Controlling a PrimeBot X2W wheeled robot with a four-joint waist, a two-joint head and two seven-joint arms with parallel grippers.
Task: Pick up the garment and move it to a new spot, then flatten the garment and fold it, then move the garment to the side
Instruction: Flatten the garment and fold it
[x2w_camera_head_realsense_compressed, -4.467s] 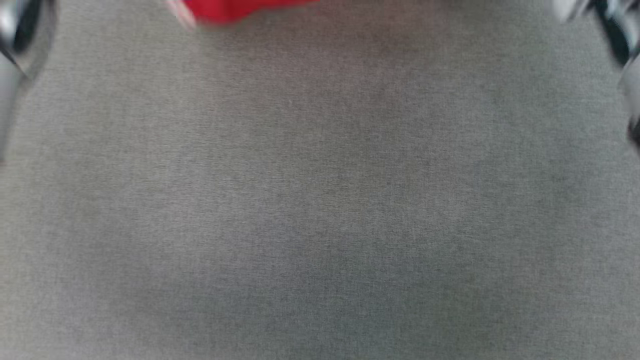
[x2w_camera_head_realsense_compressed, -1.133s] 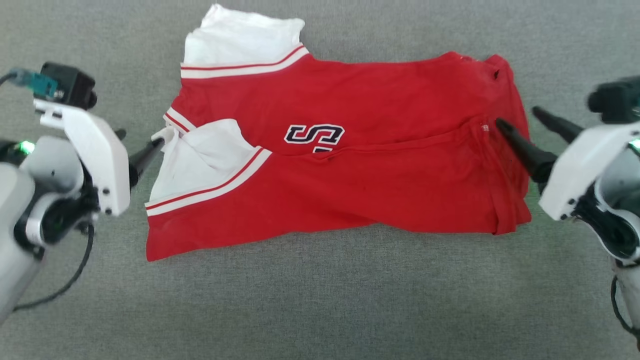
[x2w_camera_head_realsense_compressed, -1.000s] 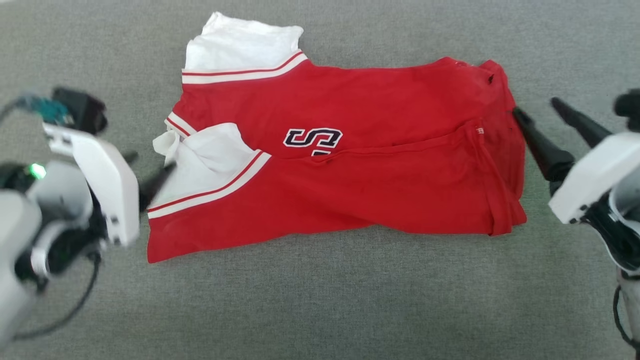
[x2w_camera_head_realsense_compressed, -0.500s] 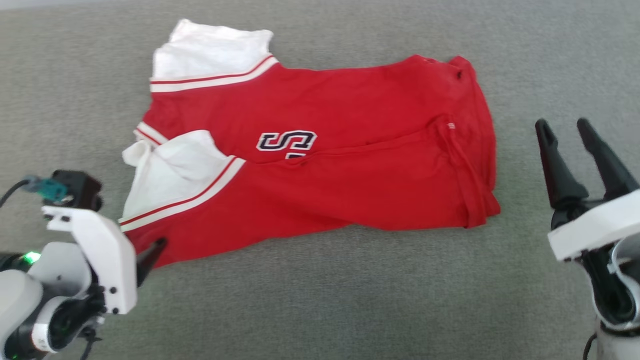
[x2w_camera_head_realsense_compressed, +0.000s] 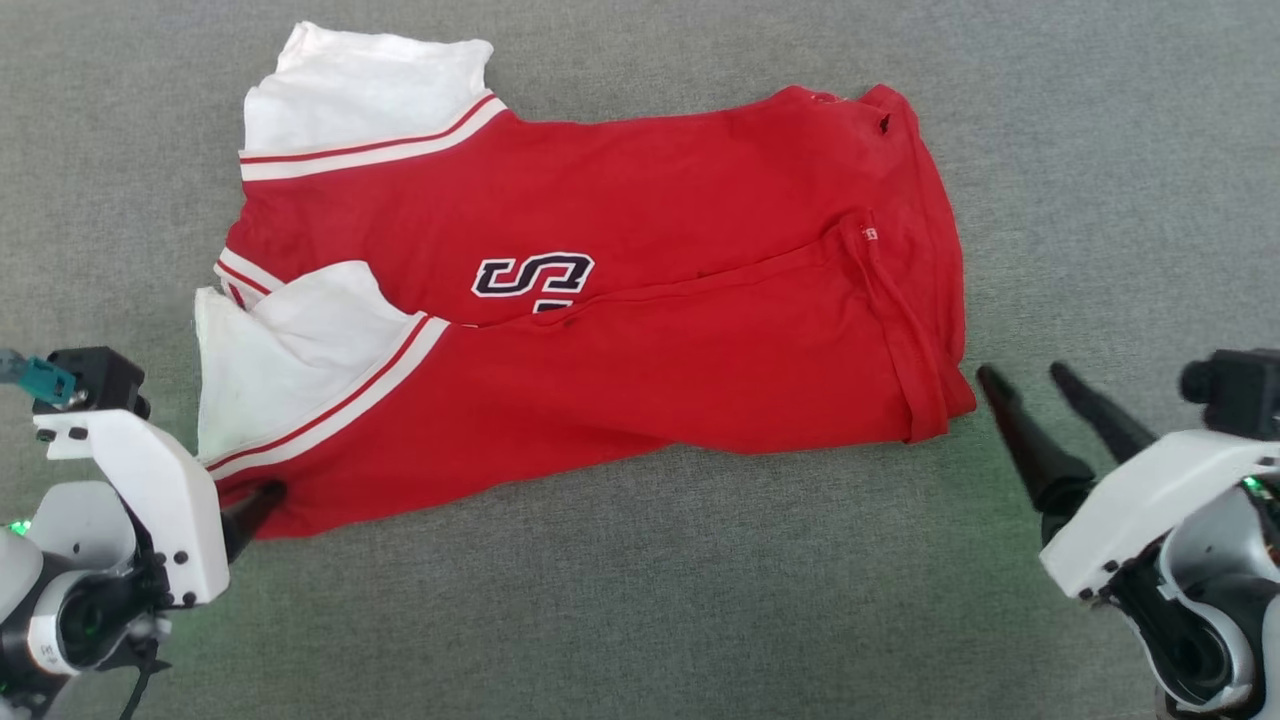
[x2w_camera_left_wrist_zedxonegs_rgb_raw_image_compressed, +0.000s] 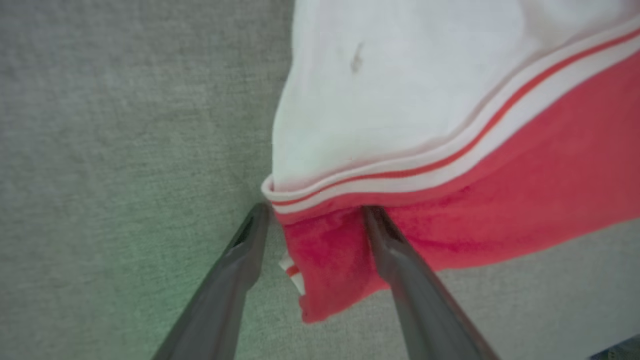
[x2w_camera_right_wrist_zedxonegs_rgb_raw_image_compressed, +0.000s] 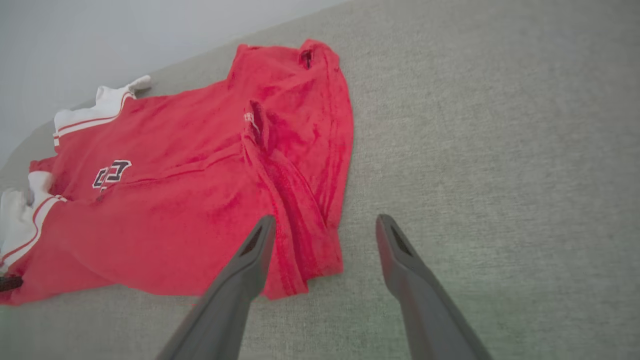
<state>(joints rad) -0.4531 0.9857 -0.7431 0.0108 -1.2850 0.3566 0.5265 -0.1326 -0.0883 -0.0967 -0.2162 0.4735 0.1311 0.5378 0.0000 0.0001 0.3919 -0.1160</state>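
Note:
My left gripper grabs the garment by its red corner (x2w_camera_head_realsense_compressed: 266, 514) (x2w_camera_left_wrist_zedxonegs_rgb_raw_image_compressed: 328, 255) below the striped trim next. The garment lies flat across the surface.
The garment (x2w_camera_head_realsense_compressed: 650, 380), a red jersey with white sleeve parts and striped trim, lies folded lengthwise on the grey surface, with a black white-outlined letter showing mid-chest. My left gripper (x2w_camera_head_realsense_compressed: 255, 498) is at its near-left corner. In the left wrist view the left gripper (x2w_camera_left_wrist_zedxonegs_rgb_raw_image_compressed: 316, 212) stands open, and the garment's (x2w_camera_left_wrist_zedxonegs_rgb_raw_image_compressed: 500, 190) red corner lies between the fingers just under the striped trim. My right gripper (x2w_camera_head_realsense_compressed: 1022, 373) is open just right of the near-right corner. In the right wrist view the right gripper (x2w_camera_right_wrist_zedxonegs_rgb_raw_image_compressed: 325, 220) straddles the hem corner of the garment (x2w_camera_right_wrist_zedxonegs_rgb_raw_image_compressed: 200, 210).
The grey fabric surface (x2w_camera_head_realsense_compressed: 640, 620) stretches bare around the garment on every side, with wide room in front of it. A pale wall (x2w_camera_right_wrist_zedxonegs_rgb_raw_image_compressed: 125, 35) rises beyond the surface's far edge in the right wrist view.
Both grippers have come back from the garment's mid sides to its near corners; the left fingers now straddle the red corner. The head view has shifted too. The garment lies as before, except that the bunched end of its near white sleeve part has opened out flat.

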